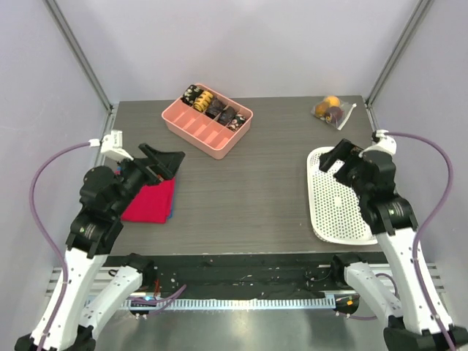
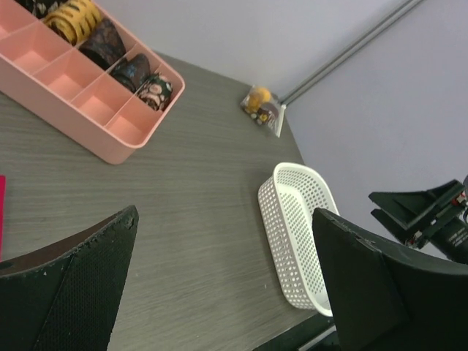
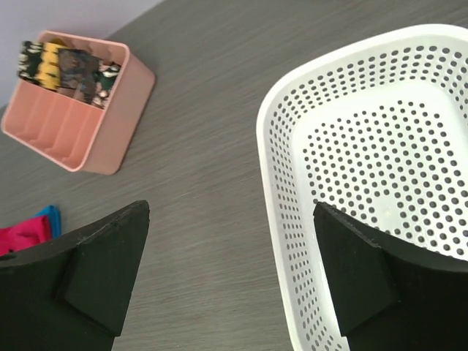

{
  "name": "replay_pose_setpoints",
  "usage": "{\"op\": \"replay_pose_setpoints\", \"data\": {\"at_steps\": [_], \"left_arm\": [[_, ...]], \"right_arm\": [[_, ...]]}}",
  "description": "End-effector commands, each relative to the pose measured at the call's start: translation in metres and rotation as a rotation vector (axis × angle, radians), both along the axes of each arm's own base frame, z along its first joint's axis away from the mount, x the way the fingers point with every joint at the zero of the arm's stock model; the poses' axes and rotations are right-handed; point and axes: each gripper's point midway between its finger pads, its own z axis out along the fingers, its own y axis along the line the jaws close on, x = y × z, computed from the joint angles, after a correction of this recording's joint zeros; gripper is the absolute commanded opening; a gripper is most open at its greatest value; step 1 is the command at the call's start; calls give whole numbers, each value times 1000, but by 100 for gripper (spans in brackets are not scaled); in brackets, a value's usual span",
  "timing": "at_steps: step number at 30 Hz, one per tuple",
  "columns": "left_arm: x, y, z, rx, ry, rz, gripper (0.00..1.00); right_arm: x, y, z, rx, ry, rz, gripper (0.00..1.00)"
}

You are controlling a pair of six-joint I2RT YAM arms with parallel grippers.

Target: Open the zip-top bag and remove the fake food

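I next need to grab the zip-top bag by its white zip strip (image 1: 347,117) with my right gripper, keeping one strip end free for my left gripper to take hold of.
The clear zip-top bag (image 1: 333,111) lies at the table's far right corner, its white zip strip on the right side. Inside it show an orange piece (image 1: 331,102) and a dark red-purple piece (image 1: 335,112) of fake food. The bag also shows small in the left wrist view (image 2: 262,107). My left gripper (image 1: 162,159) is open and empty over the red cloth at the left. My right gripper (image 1: 338,157) is open and empty above the far-left part of the white basket, well short of the bag. The bag is out of the right wrist view.
A pink divided tray (image 1: 191,126) with dark and yellow-striped pieces stands at the back centre. A red folded cloth (image 1: 150,202) lies at the left. A white perforated basket (image 1: 335,205) sits at the right, also in the wrist views (image 2: 292,219) (image 3: 380,168).
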Motion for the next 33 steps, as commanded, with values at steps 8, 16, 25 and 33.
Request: {"op": "replay_pose_setpoints", "data": {"at_steps": [8,16,25,33], "left_arm": [[20,-35,-4,85,59,-181,100],[15,-46,-16,90,63,-258,100],[24,-64,-41,63,120,-341,100],[43,-71,-50,72,167,-345,100]], "right_arm": [[159,-37,-2,-67,55,-234,100],[283,-97,-36,-51,87,-272,100],[354,-166,-110,101,116,-298,100],[395,-180,-152,190,110,-264,100]]}}
